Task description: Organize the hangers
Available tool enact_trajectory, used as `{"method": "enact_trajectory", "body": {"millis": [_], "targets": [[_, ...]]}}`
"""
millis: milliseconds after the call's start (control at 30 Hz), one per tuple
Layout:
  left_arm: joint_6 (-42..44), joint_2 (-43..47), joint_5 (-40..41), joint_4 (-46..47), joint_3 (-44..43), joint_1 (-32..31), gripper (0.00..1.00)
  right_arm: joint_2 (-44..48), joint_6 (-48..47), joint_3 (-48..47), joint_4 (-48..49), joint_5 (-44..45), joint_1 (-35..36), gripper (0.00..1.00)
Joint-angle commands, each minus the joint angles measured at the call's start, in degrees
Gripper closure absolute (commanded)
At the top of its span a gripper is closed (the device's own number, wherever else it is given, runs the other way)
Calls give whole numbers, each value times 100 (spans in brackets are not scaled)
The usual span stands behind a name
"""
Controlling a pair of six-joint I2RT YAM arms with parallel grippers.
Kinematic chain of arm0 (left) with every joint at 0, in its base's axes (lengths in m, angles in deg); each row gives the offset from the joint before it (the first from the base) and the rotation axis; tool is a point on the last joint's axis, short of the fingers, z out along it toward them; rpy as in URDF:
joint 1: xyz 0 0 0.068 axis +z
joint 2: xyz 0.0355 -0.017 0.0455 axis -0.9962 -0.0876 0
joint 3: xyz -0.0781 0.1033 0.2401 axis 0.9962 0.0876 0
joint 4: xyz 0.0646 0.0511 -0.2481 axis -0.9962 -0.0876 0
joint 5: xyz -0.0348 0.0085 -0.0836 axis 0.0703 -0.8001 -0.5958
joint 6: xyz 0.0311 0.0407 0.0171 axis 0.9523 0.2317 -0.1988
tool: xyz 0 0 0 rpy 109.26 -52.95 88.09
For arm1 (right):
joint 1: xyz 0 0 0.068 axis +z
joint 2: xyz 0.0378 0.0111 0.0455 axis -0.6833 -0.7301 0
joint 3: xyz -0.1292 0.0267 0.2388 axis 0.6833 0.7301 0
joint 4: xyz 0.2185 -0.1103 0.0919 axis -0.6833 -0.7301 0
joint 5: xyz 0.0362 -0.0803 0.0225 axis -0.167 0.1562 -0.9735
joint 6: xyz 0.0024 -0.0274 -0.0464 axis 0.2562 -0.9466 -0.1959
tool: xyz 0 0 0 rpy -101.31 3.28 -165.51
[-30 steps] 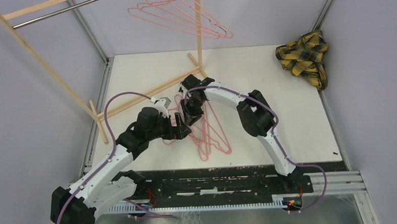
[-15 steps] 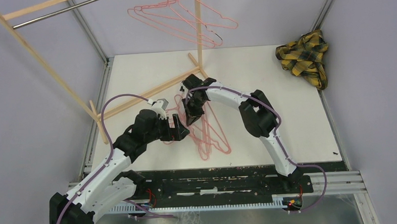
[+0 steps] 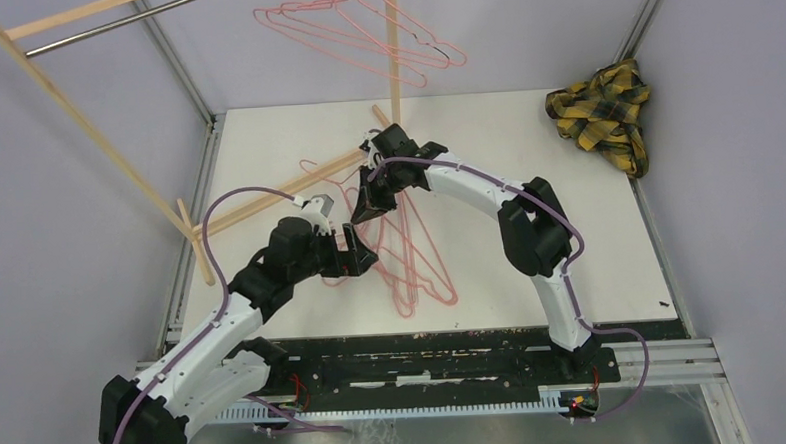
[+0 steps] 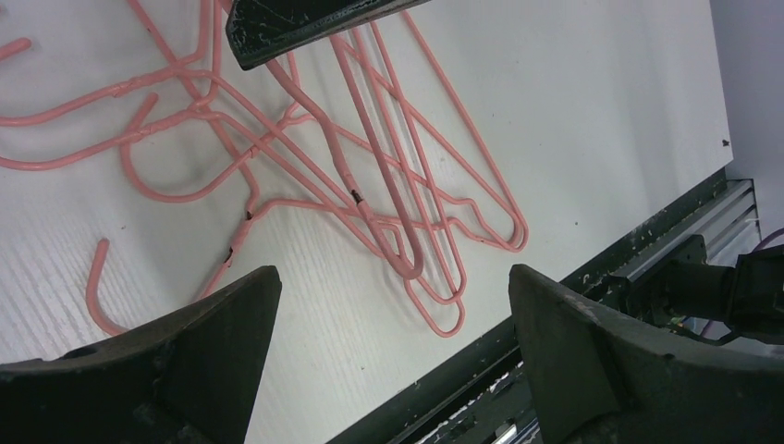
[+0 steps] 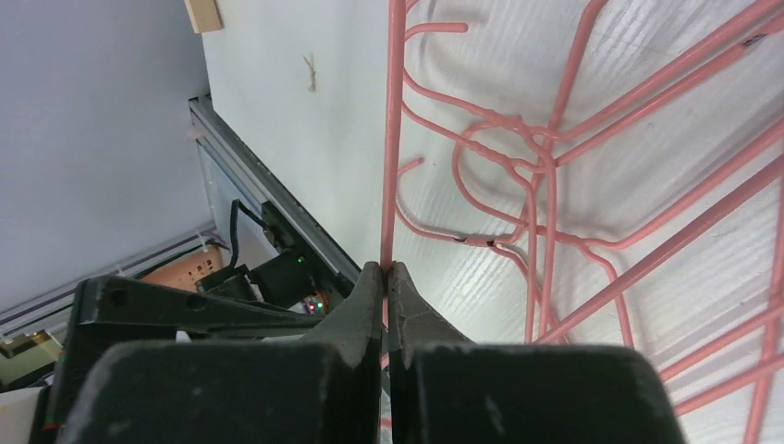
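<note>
I will use my left gripper to grab the held pink hanger by its bent wire end (image 4: 408, 265), away from the hook, so the hook stays free to hang.
Several pink wire hangers (image 3: 411, 266) lie tangled on the white table; they also show in the left wrist view (image 4: 370, 166). A few more hangers (image 3: 361, 33) hang at the rack's top. My right gripper (image 3: 365, 205) is shut on the thin wire of one hanger (image 5: 393, 139), held above the pile; that hanger's hook end (image 3: 312, 170) reaches left over the rack's base. The fingertips pinch the wire in the right wrist view (image 5: 386, 270). My left gripper (image 3: 362, 255) is open and empty (image 4: 393, 305), low over the pile's left edge.
The wooden rack frame (image 3: 85, 125) with its metal bar (image 3: 110, 24) leans at the back left; its upright post (image 3: 394, 62) and base slats (image 3: 288, 192) stand just behind my right gripper. A yellow-black plaid cloth (image 3: 604, 113) lies at the back right corner.
My right gripper has moved up and toward the back with the hanger wire, drawing its hook end left over the rack base. The hanging hangers sway. The left arm barely shifted.
</note>
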Motion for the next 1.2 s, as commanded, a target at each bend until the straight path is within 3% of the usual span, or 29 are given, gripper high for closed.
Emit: {"method": "enact_trajectory", "body": {"millis": [0,267,567,767,900,933,1033,1167], "targets": [[-467,-178,136,820,154,-13,0,271,498,100,738,-424,8,99],[-393,-969,280,1443,-36,-13,1,445,765,211,942,-595,6,99],[-696,-1381,646,2108,38,-13,16,503,1085,194,1060,-937,9,99],[-666,-1291,957,2218,5,-13,47,535,1089,270,979,-1050,6,99],[-754,-1415,907,2225,8,-14,90,533,1096,266,973,-1079,-3,99],[-787,-1415,925,2220,37,-13,96,530,1094,253,972,-1087,-13,99],[-821,-1324,1028,2117,74,-13,97,553,1083,237,927,-1097,-63,95],[-704,-876,1511,1332,-75,-13,97,733,734,261,375,-889,-240,75]]}}
